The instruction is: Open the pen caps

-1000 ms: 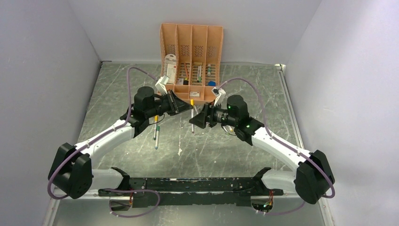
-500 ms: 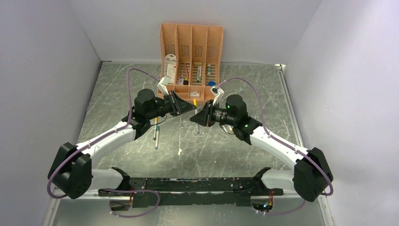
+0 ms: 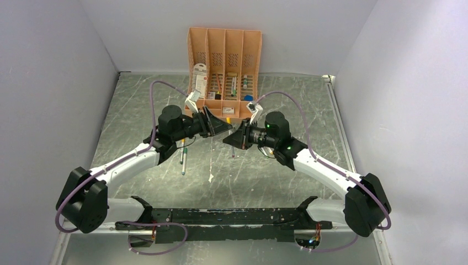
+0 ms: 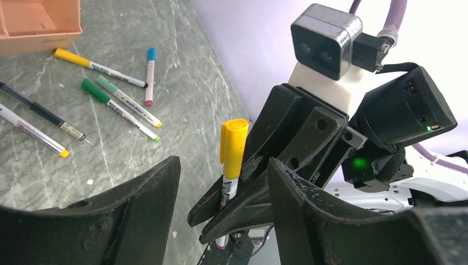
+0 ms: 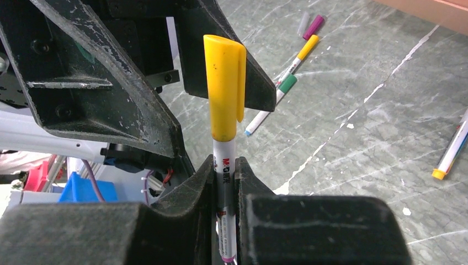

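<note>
Next, my left gripper grabs only the yellow pen cap (image 5: 224,89), to open it, while my right gripper holds the pen's white body (image 5: 224,165).
A pen stands upright between the two arms, its white barrel (image 5: 224,165) clamped in my right gripper (image 5: 223,163), which is shut on it. Its yellow pen cap (image 5: 223,83) is on and sticks up above the right fingers. My left gripper (image 4: 223,163) faces it and stands open. The left fingers (image 4: 138,215) flank the yellow cap (image 4: 233,146) without touching it. From above, the left gripper (image 3: 225,127) and right gripper (image 3: 229,139) meet tip to tip in front of the organiser. Several other capped pens (image 4: 118,105) lie on the table.
The peach-orange organiser (image 3: 224,72) with card packets stands at the back centre, its base (image 4: 38,22) near the loose pens. Two pens (image 3: 183,154) lie under the left arm. More pens (image 5: 287,83) lie on the marbled tabletop (image 3: 259,176), one of them (image 5: 450,152) off to the right.
My right gripper has closed on the pen's barrel. My left gripper, shut on the pen before, has opened and let go. Both arms edged towards each other.
</note>
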